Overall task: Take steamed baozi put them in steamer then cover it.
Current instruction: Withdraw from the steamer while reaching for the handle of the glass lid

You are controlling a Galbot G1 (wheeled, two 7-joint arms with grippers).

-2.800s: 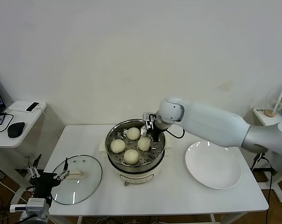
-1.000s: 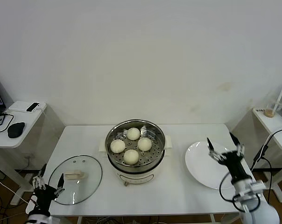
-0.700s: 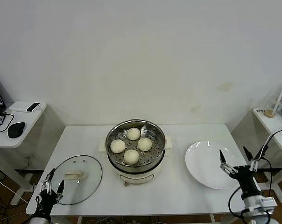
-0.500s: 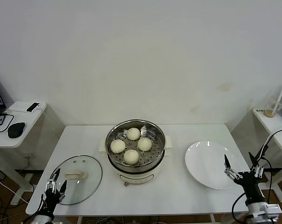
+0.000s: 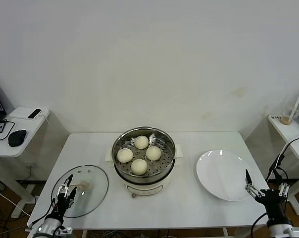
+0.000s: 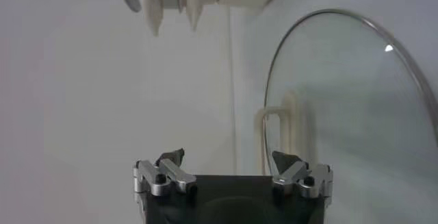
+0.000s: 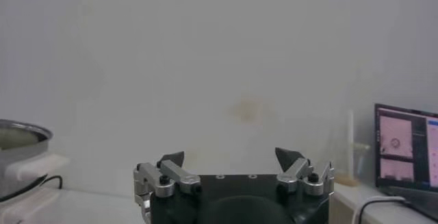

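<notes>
The steamer with the baozi inside needs covering next. My left gripper should grab the glass cover by its bar handle for that.
The steamer stands mid-table on its white base, uncovered, with several cream-white steamed baozi on its perforated tray. To its left the glass cover lies flat on the table, its bar handle up. My left gripper is open over the cover's near-left rim. In the left wrist view the open left gripper faces the cover and its handle. My right gripper is open and empty by the table's near-right corner, and the right wrist view shows the right gripper with nothing between its fingers.
An empty white plate lies right of the steamer. A side table with a mouse and phone stands at the left. Another side table holding a cup stands at the right. A laptop shows in the right wrist view.
The right arm left the steamer, crossed the plate and drew back to the near-right corner. The left gripper came in from the near-left table edge onto the cover's rim.
</notes>
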